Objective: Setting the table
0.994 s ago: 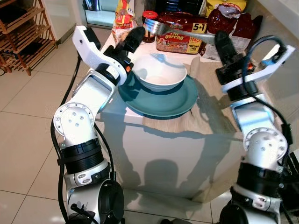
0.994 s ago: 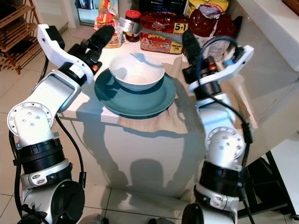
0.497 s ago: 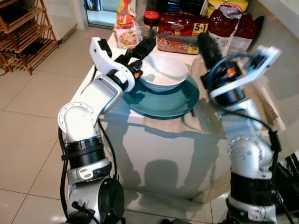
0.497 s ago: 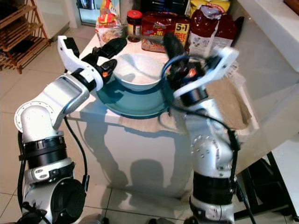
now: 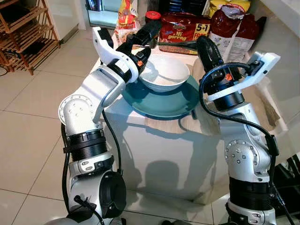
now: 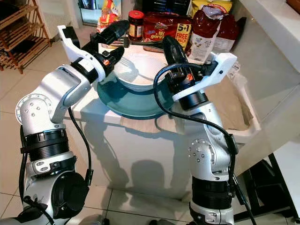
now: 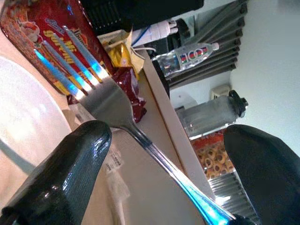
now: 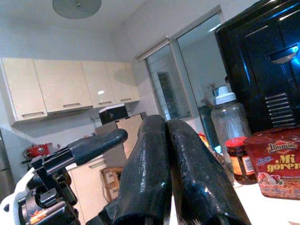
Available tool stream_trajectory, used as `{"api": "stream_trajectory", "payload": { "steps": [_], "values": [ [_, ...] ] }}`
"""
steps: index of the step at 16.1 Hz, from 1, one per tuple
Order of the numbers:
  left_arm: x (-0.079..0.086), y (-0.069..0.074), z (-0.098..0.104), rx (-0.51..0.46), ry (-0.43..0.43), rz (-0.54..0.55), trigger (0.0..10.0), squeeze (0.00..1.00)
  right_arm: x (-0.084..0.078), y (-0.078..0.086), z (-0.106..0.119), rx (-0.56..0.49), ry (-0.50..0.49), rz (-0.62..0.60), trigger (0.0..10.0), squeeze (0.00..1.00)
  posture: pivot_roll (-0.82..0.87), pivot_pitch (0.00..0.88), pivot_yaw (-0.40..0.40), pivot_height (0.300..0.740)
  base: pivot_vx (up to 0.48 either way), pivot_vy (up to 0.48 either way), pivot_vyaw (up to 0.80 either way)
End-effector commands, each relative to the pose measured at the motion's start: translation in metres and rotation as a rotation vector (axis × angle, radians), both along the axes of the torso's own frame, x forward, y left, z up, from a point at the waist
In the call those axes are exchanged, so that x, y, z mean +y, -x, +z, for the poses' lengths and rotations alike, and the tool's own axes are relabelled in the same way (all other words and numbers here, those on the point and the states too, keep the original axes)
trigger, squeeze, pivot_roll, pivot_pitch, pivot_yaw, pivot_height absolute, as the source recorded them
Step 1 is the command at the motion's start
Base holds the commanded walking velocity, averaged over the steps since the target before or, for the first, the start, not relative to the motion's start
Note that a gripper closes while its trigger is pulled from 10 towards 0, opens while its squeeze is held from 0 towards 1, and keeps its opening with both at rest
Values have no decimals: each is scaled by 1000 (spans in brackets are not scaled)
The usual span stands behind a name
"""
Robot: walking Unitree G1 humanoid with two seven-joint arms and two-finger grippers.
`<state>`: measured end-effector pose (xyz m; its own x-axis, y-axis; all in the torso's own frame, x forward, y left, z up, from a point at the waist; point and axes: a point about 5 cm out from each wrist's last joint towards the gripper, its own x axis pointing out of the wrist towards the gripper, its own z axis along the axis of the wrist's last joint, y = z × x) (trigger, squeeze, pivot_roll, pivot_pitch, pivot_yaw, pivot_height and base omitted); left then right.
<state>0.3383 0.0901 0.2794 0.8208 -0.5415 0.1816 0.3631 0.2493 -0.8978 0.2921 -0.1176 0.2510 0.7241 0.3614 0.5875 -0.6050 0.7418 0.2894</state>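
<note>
My left gripper grips the fork by its narrow neck (image 7: pixel 132 129) next, since the fork's teeth stick out and my right gripper covers the fork's handle end.
A white bowl (image 5: pixel 165 75) sits in a teal plate (image 5: pixel 154 101) on a small white table (image 5: pixel 140 136). Above the bowl's far rim a metal fork (image 5: pixel 176 44) hangs level. My right gripper (image 5: pixel 204 43) is shut on its handle end. The tines point toward my left gripper (image 5: pixel 151 40), which is open, one finger above the fork's tine end and one below it. In the left wrist view the fork (image 7: pixel 112 105) runs between the two spread fingers (image 7: pixel 61 178), touching neither. In the right wrist view my right gripper (image 8: pixel 161 123) has its fingers pressed together.
A red noodle pack (image 5: pixel 180 30), a red-lidded jar (image 5: pixel 151 16), red bags (image 5: pixel 234 28) and a snack packet (image 5: pixel 125 14) crowd the table's far edge. A beige cloth (image 5: pixel 206 117) lies under the plate. A wooden shelf (image 5: pixel 23 33) stands at the far left over tiled floor.
My right gripper has swung left with the fork, bringing it over the bowl's far side. My left gripper has risen and now brackets the tine end.
</note>
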Motion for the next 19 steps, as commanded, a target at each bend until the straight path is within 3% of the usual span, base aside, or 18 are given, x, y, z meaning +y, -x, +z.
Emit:
{"api": "stream_trajectory", "payload": {
  "steps": [1,9,15,16,17,18,19],
  "values": [
    [-24,3,6,8,7,-75,10000,0,-2,1,6,-33,-7,-17,0,0,85,21,-62,740,0,0,0],
    [-29,-9,-6,81,19,-79,10000,0,5,4,6,-39,-12,8,0,0,80,22,-58,740,0,0,0],
    [-22,-19,-5,108,68,-52,10000,0,14,15,-3,-47,57,38,0,0,77,26,-53,740,0,0,0],
    [-22,-20,-6,112,75,-53,8196,0,14,15,-5,-43,61,37,0,0,76,28,-52,740,0,0,0],
    [-22,-20,-5,113,78,-55,3490,0,14,15,-5,-41,62,32,0,0,76,28,-52,740,0,0,0],
    [-22,-20,-5,115,83,-57,0,0,13,15,-6,-41,62,26,0,0,74,30,-53,740,0,0,0],
    [-22,-20,-6,116,87,-59,0,0,12,15,-6,-42,62,23,0,0,74,30,-53,740,0,0,0]
  ]
}}
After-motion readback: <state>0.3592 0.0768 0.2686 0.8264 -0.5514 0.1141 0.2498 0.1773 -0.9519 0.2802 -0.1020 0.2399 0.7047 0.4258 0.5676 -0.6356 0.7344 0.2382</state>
